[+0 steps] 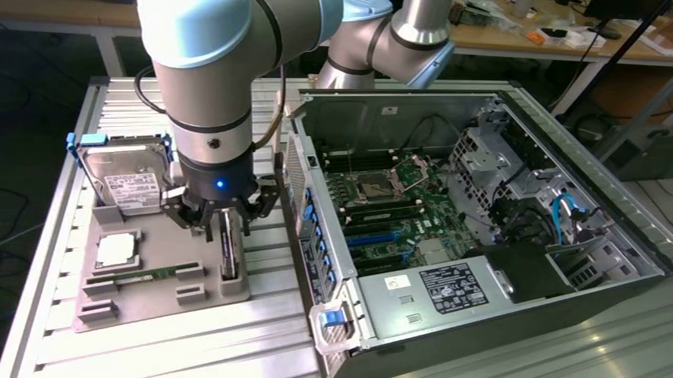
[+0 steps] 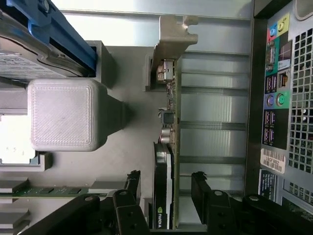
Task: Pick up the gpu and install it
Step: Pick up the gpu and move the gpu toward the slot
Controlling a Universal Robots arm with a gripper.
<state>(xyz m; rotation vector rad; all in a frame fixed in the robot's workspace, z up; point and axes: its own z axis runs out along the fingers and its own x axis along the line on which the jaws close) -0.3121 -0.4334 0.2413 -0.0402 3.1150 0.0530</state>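
My gripper is about to grab the GPU by its flat-sided black cooler section [image 2: 163, 192] to install it. Small components stick out from the board near the bracket.
The gpu [image 1: 228, 250] stands on its edge in a slot of the grey holder tray [image 1: 158, 303], on the exterior view's left of the computer case. It is a thin dark card [image 2: 163, 171] with a silver-beige bracket [image 2: 173, 41] at one end. My gripper [image 1: 221, 224] hangs straight down over it. In the wrist view the gripper [image 2: 166, 188] straddles the card, with a black finger [image 2: 133, 183] on each side. A gap shows between each finger and the card. The gripper is open.
The tray also carries a silver hard drive [image 1: 121, 177] in a blue frame, a processor chip [image 1: 116, 250] and a green memory stick [image 1: 147, 276]. The open computer case [image 1: 589, 228] lies close beside the tray, its motherboard [image 1: 384, 213] exposed. A grey block [image 2: 63, 115] stands near the card.
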